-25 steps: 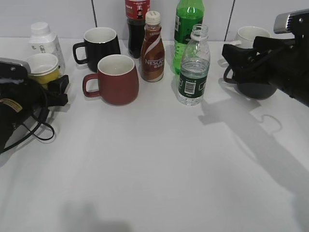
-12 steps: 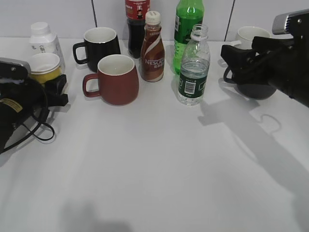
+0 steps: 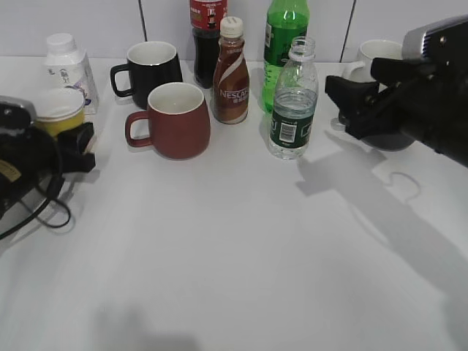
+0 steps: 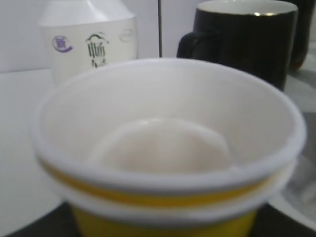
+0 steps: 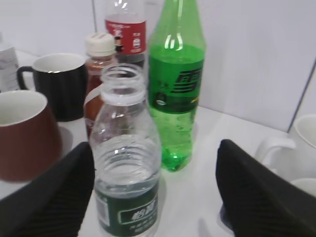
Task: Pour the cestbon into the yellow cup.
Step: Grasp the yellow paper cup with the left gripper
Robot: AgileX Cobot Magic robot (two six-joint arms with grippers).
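Observation:
The cestbon needs to be poured into the yellow cup [image 3: 57, 110], so my right gripper should grab the cestbon's labelled lower body [image 3: 291, 128] next.
The cestbon [image 3: 292, 102] stands capless and upright in the middle back of the table, part full of water. In the right wrist view the cestbon [image 5: 127, 168] stands just inside the left finger. My right gripper [image 3: 342, 102] is open a little to its right; the right wrist view shows the right gripper's [image 5: 155, 163] jaws spread wide. The yellow cup [image 3: 57, 110] is at the far left, held in my left gripper [image 3: 73, 139]. The yellow cup [image 4: 163, 148] fills the left wrist view, empty and white inside. The left jaws' dark tips show on both sides of it at the bottom.
A dark red mug [image 3: 175, 117], a black mug [image 3: 150, 69], a brown Nescafe bottle [image 3: 231, 73], a green soda bottle [image 3: 285, 44] and a cola bottle [image 3: 207, 36] crowd the back. A white bottle [image 3: 66, 62] stands back left. A white mug [image 3: 380, 53] stands back right.
My left gripper has drawn the yellow cup left and toward the front, away from the white bottle. My right gripper has moved left, closer to the cestbon.

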